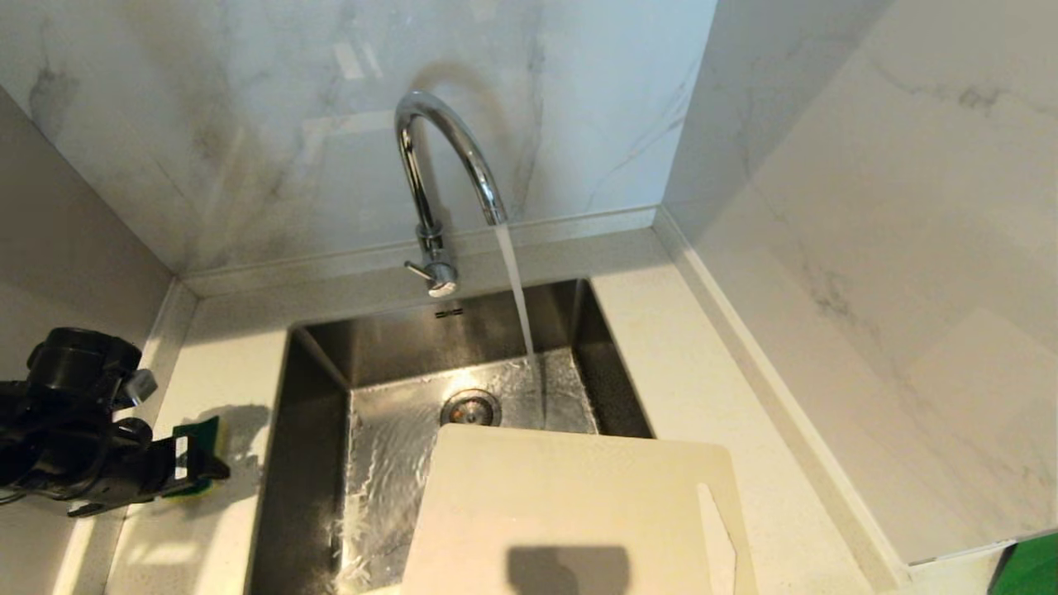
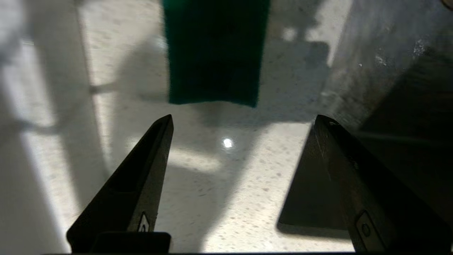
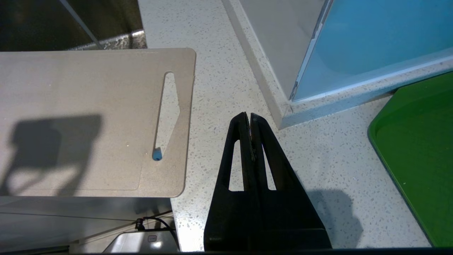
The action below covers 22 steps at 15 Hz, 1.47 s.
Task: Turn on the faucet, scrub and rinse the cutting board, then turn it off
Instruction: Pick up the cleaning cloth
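My left gripper grabs the green sponge by its short edge (image 1: pixel 194 491) next, to scrub the cream cutting board (image 1: pixel 570 512).
The chrome faucet (image 1: pixel 438 165) stands behind the sink, and a stream of water runs from its spout into the basin. Its thin side lever (image 1: pixel 417 267) sticks out at the base. The cream cutting board (image 1: pixel 570 512) lies flat over the sink's near right part and the counter, handle slot on the right. At the far left my left gripper (image 1: pixel 202 467) hovers low over the counter, open and empty, just short of a green sponge (image 2: pixel 216 53). My right gripper (image 3: pixel 247 115) is shut and empty over the counter, beside the cutting board (image 3: pixel 88 120); it does not show in the head view.
The steel sink (image 1: pixel 322 388) has a drain (image 1: pixel 471 407) and a wet floor. Marble walls close in behind and on the right, a grey wall on the left. A green tray (image 3: pixel 417 152) lies on the counter right of my right gripper, by a blue panel (image 3: pixel 371 42).
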Tool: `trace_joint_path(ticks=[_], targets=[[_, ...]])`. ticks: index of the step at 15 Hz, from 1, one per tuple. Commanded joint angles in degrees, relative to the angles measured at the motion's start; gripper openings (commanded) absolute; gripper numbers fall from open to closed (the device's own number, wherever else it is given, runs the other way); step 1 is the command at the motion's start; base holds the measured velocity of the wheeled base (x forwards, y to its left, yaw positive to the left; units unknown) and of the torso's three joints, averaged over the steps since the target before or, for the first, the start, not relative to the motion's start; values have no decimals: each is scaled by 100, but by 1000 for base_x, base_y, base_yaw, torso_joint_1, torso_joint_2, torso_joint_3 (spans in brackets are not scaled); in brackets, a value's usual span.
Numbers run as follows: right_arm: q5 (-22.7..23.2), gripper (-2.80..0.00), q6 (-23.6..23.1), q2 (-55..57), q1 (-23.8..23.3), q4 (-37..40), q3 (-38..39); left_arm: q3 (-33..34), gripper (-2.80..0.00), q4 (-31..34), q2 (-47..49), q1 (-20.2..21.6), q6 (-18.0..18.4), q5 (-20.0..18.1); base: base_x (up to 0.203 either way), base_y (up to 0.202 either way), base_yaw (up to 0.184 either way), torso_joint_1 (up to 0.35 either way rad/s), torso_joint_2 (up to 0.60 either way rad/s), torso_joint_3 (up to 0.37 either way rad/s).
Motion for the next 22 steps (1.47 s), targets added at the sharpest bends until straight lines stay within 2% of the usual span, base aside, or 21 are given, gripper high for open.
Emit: trace_joint_path(ticks=[1, 7, 13, 16, 17, 18, 22], targets=[[0, -280, 4, 0, 0, 0, 0, -72, 0, -20, 201, 140, -13, -172, 0, 0, 0, 0, 0, 0], [0, -280, 4, 0, 0, 0, 0, -180, 0, -67, 401, 358, -14, -349, 0, 0, 0, 0, 0, 0], [0, -280, 4, 0, 0, 0, 0, -329, 0, -638, 805, 446, 31, -374, 0, 0, 0, 0, 0, 0], [0, -280, 4, 0, 0, 0, 0, -345, 0, -675, 843, 453, 38, -374, 0, 0, 0, 0, 0, 0], [0, -280, 4, 0, 0, 0, 0, -325, -280, -675, 880, 452, 88, -374, 0, 0, 0, 0, 0, 0], [0, -280, 4, 0, 0, 0, 0, -296, -280, -675, 885, 454, 203, -374, 0, 0, 0, 0, 0, 0], [0, -280, 4, 0, 0, 0, 0, -222, -280, -675, 812, 446, 230, -370, 0, 0, 0, 0, 0, 0]])
